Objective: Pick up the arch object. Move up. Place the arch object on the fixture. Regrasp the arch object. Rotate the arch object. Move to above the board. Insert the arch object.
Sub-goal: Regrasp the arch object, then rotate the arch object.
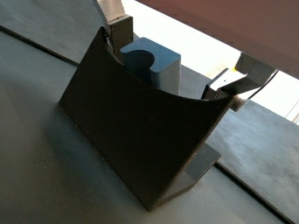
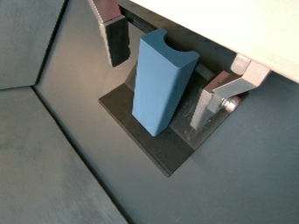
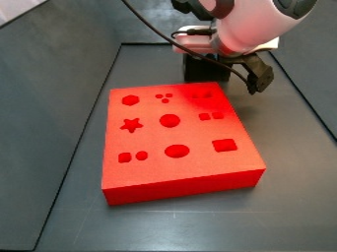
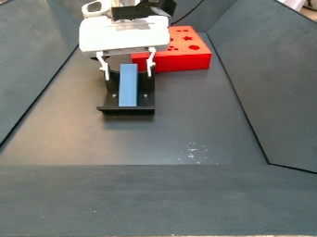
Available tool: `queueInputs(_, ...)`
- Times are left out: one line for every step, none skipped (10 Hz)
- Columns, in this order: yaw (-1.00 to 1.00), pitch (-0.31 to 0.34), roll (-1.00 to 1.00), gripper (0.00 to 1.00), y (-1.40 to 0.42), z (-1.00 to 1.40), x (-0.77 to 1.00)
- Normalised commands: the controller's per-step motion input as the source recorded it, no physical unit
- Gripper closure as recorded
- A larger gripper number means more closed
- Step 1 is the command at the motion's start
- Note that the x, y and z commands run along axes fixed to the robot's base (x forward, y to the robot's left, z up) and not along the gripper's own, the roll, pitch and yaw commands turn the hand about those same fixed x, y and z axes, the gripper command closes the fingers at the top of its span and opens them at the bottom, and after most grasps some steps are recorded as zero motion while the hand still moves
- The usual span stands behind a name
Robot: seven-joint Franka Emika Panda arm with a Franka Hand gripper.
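The fixture's dark side covers the arch object's lower length. My gripper needs to grab the arch object by its notched end (image 1: pixel 155 61) next.
The arch object (image 2: pixel 160 80) is a slate-blue oblong block with a curved notch in its end. It stands on the fixture (image 2: pixel 149 144), leaning on its dark upright, and shows as a blue bar (image 4: pixel 130 83) in a side view. In a wrist view only its notched end (image 1: pixel 155 61) shows above the fixture's dark wall (image 1: pixel 135 122). My gripper (image 2: pixel 159 87) is open and straddles the block, with a gap between each silver finger (image 2: pixel 114 39) and the block. The red board (image 3: pixel 178 133) with its shape holes lies beside the fixture (image 3: pixel 206 69).
The fixture and board sit on a dark floor between sloping dark side walls (image 4: pixel 247 102). The board (image 4: pixel 186 51) lies just behind and to the right of the fixture (image 4: pixel 128 104). A cable runs down to the white gripper body (image 3: pixel 243 25).
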Motion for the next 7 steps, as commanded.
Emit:
queueInputs(0.02, -0.012, 0.06, 0.00, -0.03, -0.17, 0.02)
queueInputs(0.00, 0.000, 0.00, 1.00, 0.00, 0.00, 0.00)
queueInputs(0.00, 0.000, 0.00, 1.00, 0.12, 1.00, -0.85)
queueInputs(0.01, -0.034, -0.04, 1.00, 0.11, 1.00, -0.85)
queueInputs(0.02, -0.048, -0.07, 1.00, 0.11, 1.00, -0.85)
queueInputs(0.02, -0.062, -0.09, 1.00, 0.10, 1.00, -0.86)
queueInputs(0.01, -0.083, -0.10, 1.00, 0.09, 1.00, -0.87)
